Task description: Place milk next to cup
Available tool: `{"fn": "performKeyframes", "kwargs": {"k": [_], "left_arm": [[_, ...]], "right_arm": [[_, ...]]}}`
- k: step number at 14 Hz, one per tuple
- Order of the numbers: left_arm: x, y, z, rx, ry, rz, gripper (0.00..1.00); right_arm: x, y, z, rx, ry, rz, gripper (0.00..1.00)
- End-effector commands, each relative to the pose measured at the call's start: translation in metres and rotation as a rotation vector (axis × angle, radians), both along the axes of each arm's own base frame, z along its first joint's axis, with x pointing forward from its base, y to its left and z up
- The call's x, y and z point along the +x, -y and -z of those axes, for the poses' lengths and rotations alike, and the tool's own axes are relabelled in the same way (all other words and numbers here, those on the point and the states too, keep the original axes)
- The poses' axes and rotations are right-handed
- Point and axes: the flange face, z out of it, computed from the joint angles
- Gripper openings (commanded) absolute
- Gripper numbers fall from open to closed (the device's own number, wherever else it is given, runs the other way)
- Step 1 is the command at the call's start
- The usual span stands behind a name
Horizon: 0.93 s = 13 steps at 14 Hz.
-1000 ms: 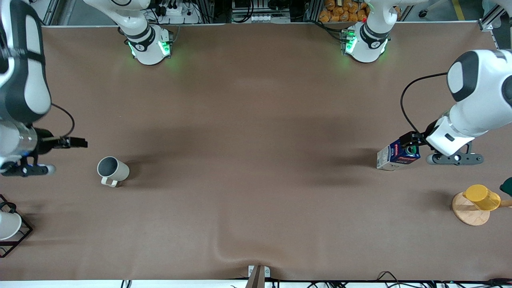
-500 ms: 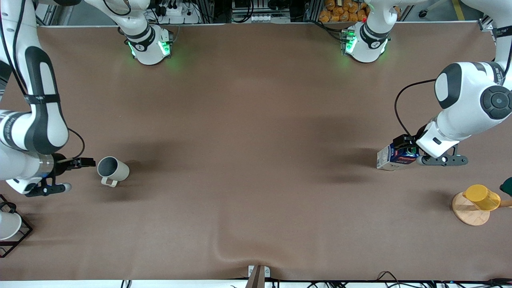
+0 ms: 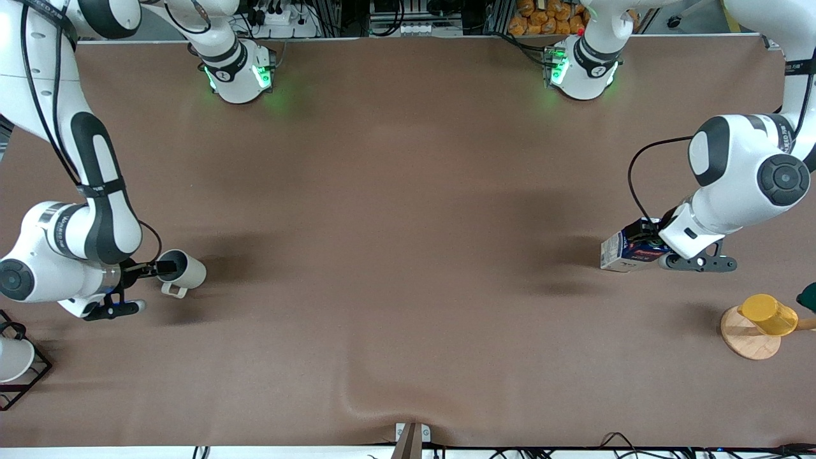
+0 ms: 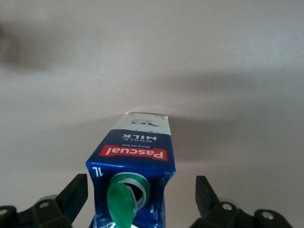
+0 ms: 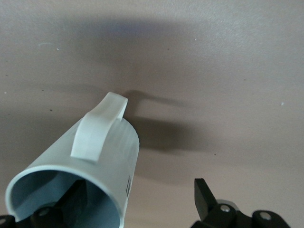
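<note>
The right gripper's fingers are past the cup's rim (image 3: 186, 264) and on both sides of the cup's side (image 3: 194, 273). They would hold the cup now, so the right gripper needs to close on it.
The milk (image 3: 619, 252), a dark blue and white carton with a red band, stands toward the left arm's end of the table. Its green cap (image 4: 120, 204) is flipped open. My left gripper (image 3: 646, 240) is open around the carton's top, fingers clear of both sides in the left wrist view (image 4: 140, 186). The cup (image 3: 189, 273), a beige mug with a grey interior, stands toward the right arm's end. My right gripper (image 3: 164, 269) is open at its rim. In the right wrist view (image 5: 138, 187) one finger is inside the cup (image 5: 107, 156) and the other outside.
A yellow cup (image 3: 768, 313) on a wooden stand (image 3: 746, 344) sits near the milk, nearer to the front camera. A white cup in a black wire rack (image 3: 29, 376) sits at the right arm's end. The brown cloth has a fold (image 3: 382, 398) near the front edge.
My right gripper has come down and across to the cup and now straddles its rim. My left arm has shifted slightly and its gripper has settled lower around the milk's top.
</note>
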Motion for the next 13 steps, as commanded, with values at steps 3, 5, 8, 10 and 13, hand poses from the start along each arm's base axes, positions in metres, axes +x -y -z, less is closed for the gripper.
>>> {"fn": "performKeyframes", "kwargs": {"k": [3,5,8,10,13], "left_arm": [[-0.002,-0.005,0.001,0.056,0.005,0.049,0.98],[-0.004,-0.004,0.005,0.055,-0.002,0.048,0.95],[-0.007,-0.004,0.007,0.055,-0.008,0.046,0.86],[-0.007,-0.004,0.008,0.053,-0.012,0.040,0.82],[-0.008,-0.003,0.006,0.047,-0.017,0.032,0.75]], "right_arm": [[0.002,-0.012,0.010,0.006,-0.015,-0.023,0.00],[0.002,-0.010,0.011,0.008,-0.016,-0.024,0.00],[0.004,-0.010,0.006,0.009,-0.008,-0.024,0.00],[0.011,-0.023,-0.003,0.008,0.012,-0.031,0.00],[0.027,-0.077,-0.027,0.052,0.056,-0.060,0.00]]}}
